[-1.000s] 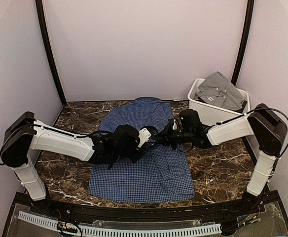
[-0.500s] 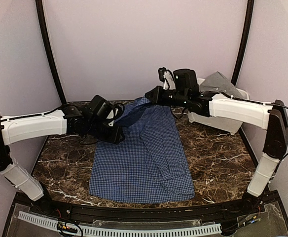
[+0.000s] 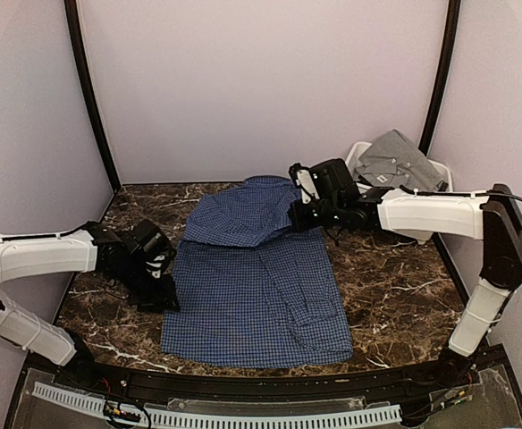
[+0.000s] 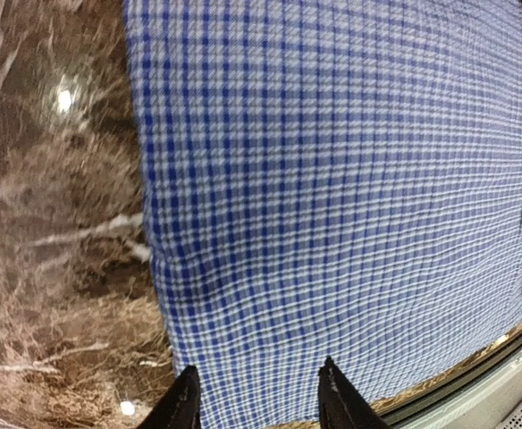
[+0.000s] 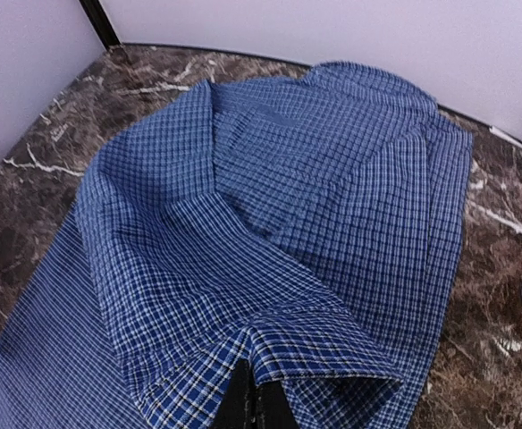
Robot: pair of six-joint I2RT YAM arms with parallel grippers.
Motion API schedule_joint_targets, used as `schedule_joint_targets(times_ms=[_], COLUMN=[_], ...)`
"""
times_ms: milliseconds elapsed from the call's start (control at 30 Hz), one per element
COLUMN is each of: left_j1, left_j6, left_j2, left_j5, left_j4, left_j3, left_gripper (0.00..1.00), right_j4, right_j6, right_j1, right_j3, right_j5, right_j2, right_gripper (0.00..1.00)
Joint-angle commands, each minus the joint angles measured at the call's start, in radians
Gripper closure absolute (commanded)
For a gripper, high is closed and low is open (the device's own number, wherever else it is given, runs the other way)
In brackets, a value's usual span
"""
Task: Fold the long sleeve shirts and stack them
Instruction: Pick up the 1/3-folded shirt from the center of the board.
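My left gripper grabs the checked shirt's side edge by the near hem corner (image 3: 166,338) (image 4: 189,379) next, to fold that side of the shirt inward.
The navy-blue checked long sleeve shirt (image 3: 252,286) lies flat in the middle of the marble table, with one sleeve folded over its upper half. My right gripper (image 3: 295,214) hangs above the shirt's upper right part, shut on that sleeve's cuff (image 5: 332,357); in the right wrist view the cuff bunches round the gripper (image 5: 256,404). My left gripper (image 3: 165,299) is low at the shirt's left edge. In the left wrist view the gripper (image 4: 259,402) is open, its tips apart over the checked cloth (image 4: 350,179), holding nothing. The grey shirt (image 3: 402,161) lies in the bin.
The white plastic bin (image 3: 357,154) stands at the back right, partly behind my right arm. Bare marble (image 3: 395,295) shows to the right of the shirt and a narrower strip on the left. Walls close in the back and sides; a black rail runs along the near edge.
My right gripper carried the sleeve cuff up and back, then lowered it over the shirt's upper part. My left gripper opened and drew away to the shirt's left edge.
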Motion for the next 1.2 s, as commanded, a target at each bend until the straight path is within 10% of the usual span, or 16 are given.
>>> schedule_joint_targets(times_ms=[0,700,1167], left_j1=[0.009,-0.026,-0.032], left_j6=[-0.08,-0.288,-0.201], left_j2=[-0.085,-0.26,-0.193], left_j5=[0.046,0.22,0.064], left_j4=[-0.05,0.034,-0.09], left_j3=[-0.081,-0.36,-0.185], left_gripper=[0.56,0.66,1.0], right_j4=[-0.007,0.009,-0.091], right_j6=[0.004,0.081,-0.044], right_j1=[-0.013,-0.013,-0.013], right_j3=[-0.072,-0.139,0.121], right_j5=[0.006,-0.02,0.117], right_j2=[0.02,0.134,0.092], right_gripper=[1.0,1.0,1.0])
